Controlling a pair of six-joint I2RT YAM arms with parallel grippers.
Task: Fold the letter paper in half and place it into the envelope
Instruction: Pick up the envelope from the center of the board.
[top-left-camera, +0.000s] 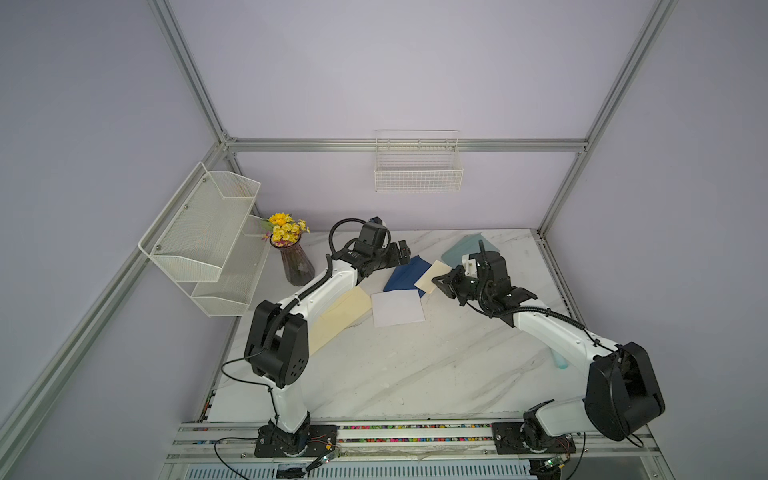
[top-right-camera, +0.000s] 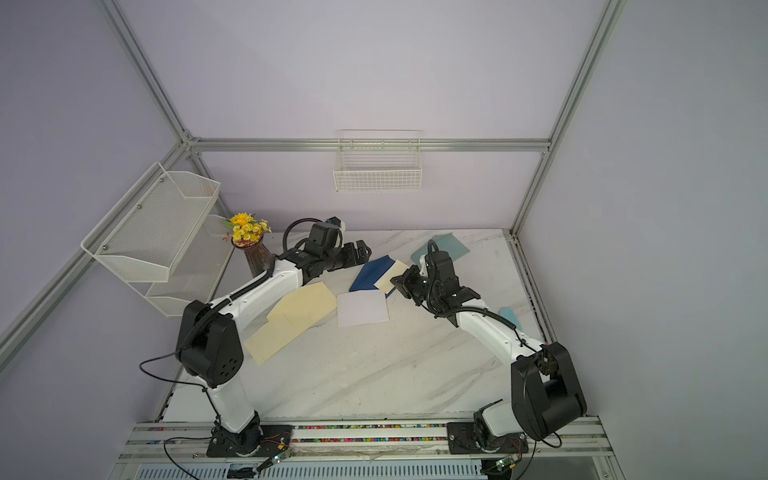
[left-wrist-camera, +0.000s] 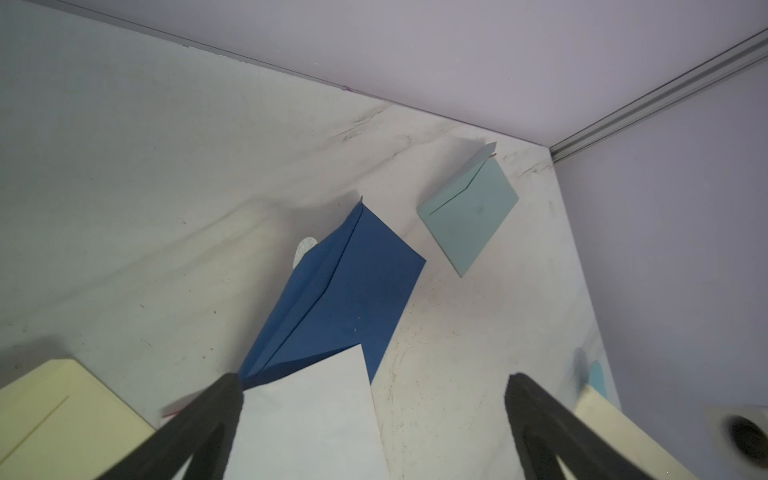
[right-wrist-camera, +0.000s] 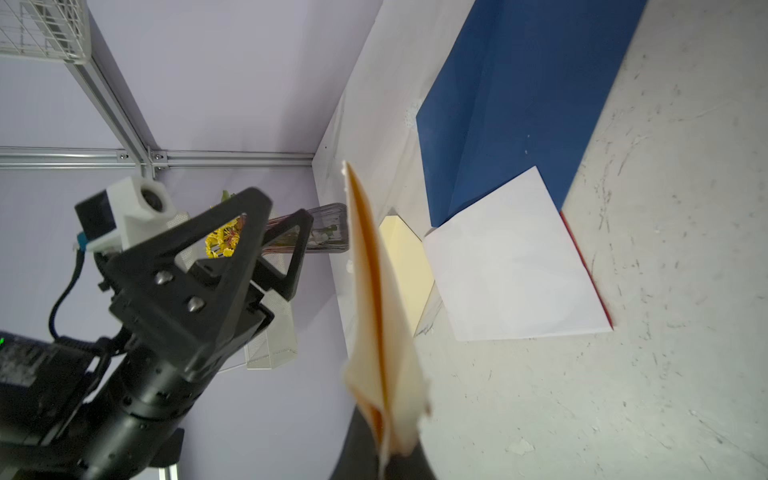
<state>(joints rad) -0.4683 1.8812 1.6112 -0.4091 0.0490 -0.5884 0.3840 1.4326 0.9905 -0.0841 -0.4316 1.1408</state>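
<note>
The left gripper needs to grab the dark blue envelope (top-left-camera: 405, 274) by its raised flap next, so that the envelope's opening stays open for the folded letter paper to go in.
My right gripper (top-left-camera: 441, 283) is shut on a folded cream letter paper (top-left-camera: 432, 277), holding it off the table; in the right wrist view the paper (right-wrist-camera: 374, 311) stands edge-on out of the shut jaws. A dark blue envelope (top-left-camera: 405, 274) with its flap raised lies just left of the paper, and shows in both wrist views (left-wrist-camera: 345, 291) (right-wrist-camera: 519, 104). My left gripper (top-left-camera: 401, 251) hovers open over the envelope's far end with nothing between its fingers (left-wrist-camera: 208, 424). From the right wrist I see the left gripper (right-wrist-camera: 282, 205) spread wide.
A white sheet (top-left-camera: 397, 307) overlaps the blue envelope's near corner. A large cream envelope (top-left-camera: 340, 316) lies under the left arm. A teal envelope (top-left-camera: 465, 245) sits at the back right. A vase of yellow flowers (top-left-camera: 295, 257) stands back left beside mesh shelves (top-left-camera: 208, 232).
</note>
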